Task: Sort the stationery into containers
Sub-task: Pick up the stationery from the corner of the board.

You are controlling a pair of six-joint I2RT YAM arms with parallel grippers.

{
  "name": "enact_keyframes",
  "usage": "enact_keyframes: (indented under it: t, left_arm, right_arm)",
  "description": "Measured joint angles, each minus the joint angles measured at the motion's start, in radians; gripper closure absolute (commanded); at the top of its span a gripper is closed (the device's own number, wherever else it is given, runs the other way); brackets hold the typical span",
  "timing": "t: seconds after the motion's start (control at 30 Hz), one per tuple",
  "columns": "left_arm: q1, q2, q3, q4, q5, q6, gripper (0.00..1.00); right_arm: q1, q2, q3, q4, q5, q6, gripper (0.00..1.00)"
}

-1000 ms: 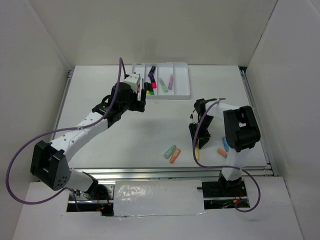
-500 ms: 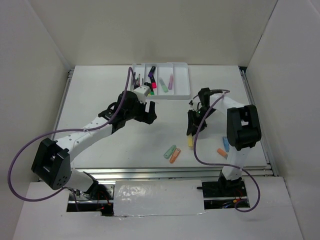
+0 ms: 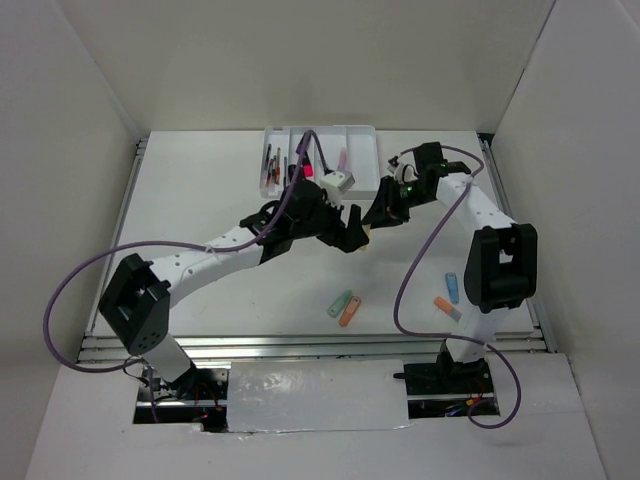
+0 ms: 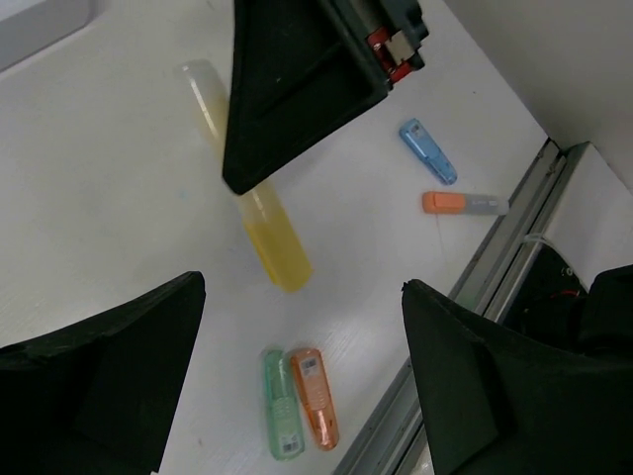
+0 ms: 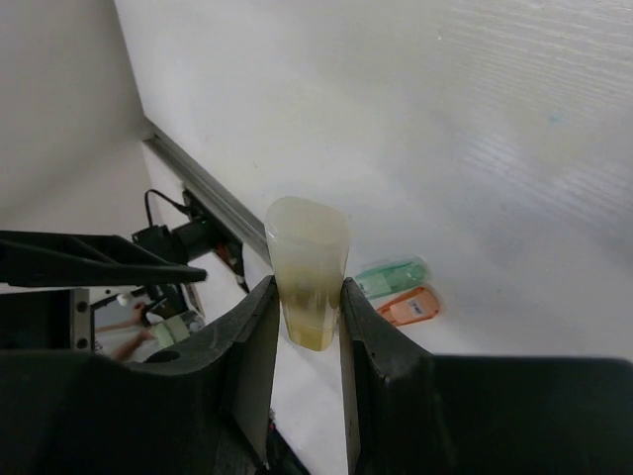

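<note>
The yellow marker should have its pale part left free to slip from my right gripper, so my left gripper should reach the marker and grab its yellow end (image 3: 366, 241) (image 4: 278, 252).
My right gripper (image 5: 307, 309) is shut on a pale yellow marker (image 5: 308, 265) and holds it above the table; in the left wrist view the yellow marker (image 4: 265, 230) hangs from that gripper's black fingers. In the top view the right gripper (image 3: 383, 212) sits just right of my left gripper (image 3: 350, 228), which is open and holds nothing (image 4: 297, 376). Behind them stands the white tray (image 3: 372, 140), with thin dark pens (image 3: 270, 165) in its leftmost compartment and a pink marker (image 3: 342, 158) further right; my left arm covers part of it.
A green marker (image 3: 340, 303) and an orange marker (image 3: 349, 312) lie side by side near the front edge. A blue marker (image 3: 451, 288) and an orange-and-grey one (image 3: 444, 306) lie at the front right beside the right arm. A metal rail (image 3: 300, 345) runs along the front.
My right gripper closed on the yellow marker, lifted it from the front of the table and carried it back towards the tray. My left arm swung from the tray towards the centre.
</note>
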State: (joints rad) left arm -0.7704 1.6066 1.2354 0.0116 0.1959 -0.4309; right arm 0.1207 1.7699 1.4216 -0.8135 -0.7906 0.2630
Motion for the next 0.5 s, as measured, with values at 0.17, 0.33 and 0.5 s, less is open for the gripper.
enact_keyframes:
  t: [0.17,0.33,0.5]
  left_arm:
    - [-0.018,0.07,0.072,-0.003,-0.008,-0.024,0.1]
    - [-0.018,0.096,0.078,-0.018,-0.047,-0.037,0.12]
    - [-0.02,0.102,0.079,-0.027,-0.069,-0.042,0.25]
  right_arm:
    - [0.0,-0.015,-0.003,0.014,-0.039,0.033,1.0]
    - [-0.004,-0.083,-0.023,0.037,-0.069,0.047,1.0]
    - [-0.01,-0.118,-0.037,0.061,-0.097,0.059,1.0]
